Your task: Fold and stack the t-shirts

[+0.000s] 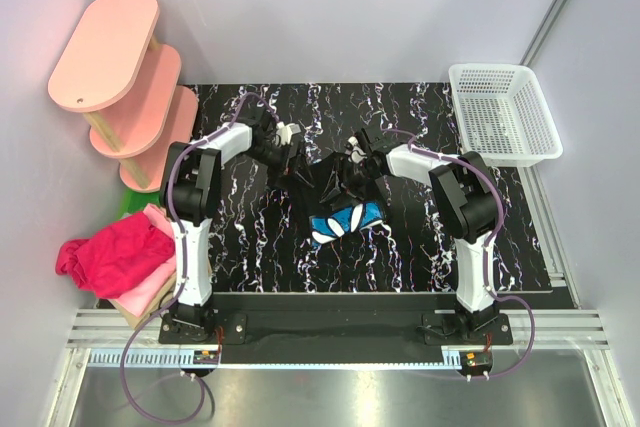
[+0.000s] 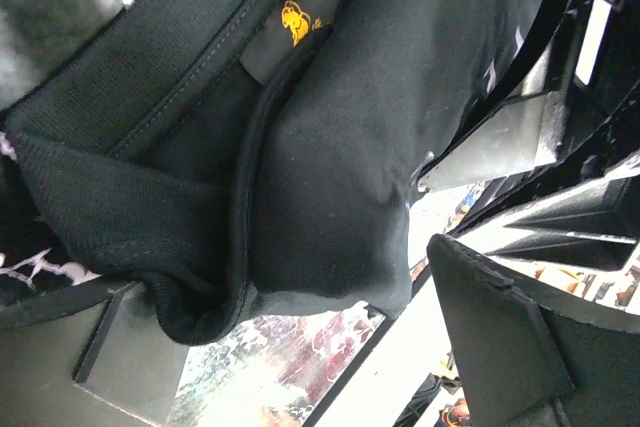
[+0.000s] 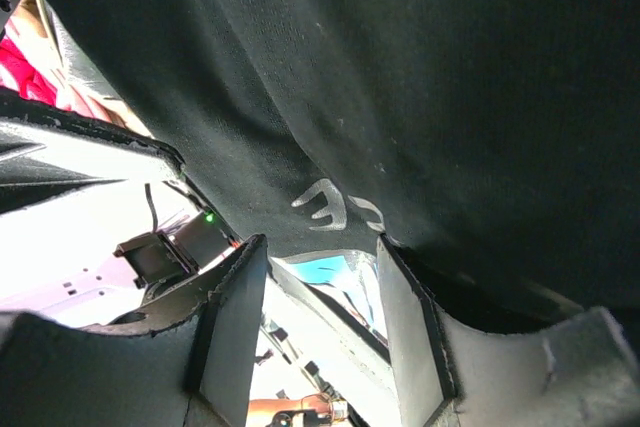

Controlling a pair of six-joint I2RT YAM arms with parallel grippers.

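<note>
My left gripper is to pinch the black t-shirt next by its bunched edge (image 1: 298, 169) (image 2: 282, 277) beside the collar. The t-shirt's body stays free to lay onto the stack.
A black t-shirt (image 1: 330, 185) lies crumpled mid-table, with its white daisy print on blue (image 1: 346, 219) facing up. My left gripper (image 1: 291, 153) is at the shirt's upper left, open wide. In the left wrist view the collar and its label (image 2: 292, 23) hang bunched between the spread fingers (image 2: 300, 297). At the shirt's upper right is my right gripper (image 1: 352, 154). Its jaws (image 3: 320, 247) stand partly open, with the black cloth (image 3: 420, 97) lying across their tips and daylight in the gap. More t-shirts are piled at the left edge: magenta (image 1: 110, 252), pink (image 1: 152, 285) and tan (image 1: 128, 309).
A white mesh basket (image 1: 505, 112) sits at the table's back right corner. A pink three-tier shelf (image 1: 120, 82) stands at the back left, with something green (image 1: 128, 205) below it. The table is black marble-patterned (image 1: 430, 247).
</note>
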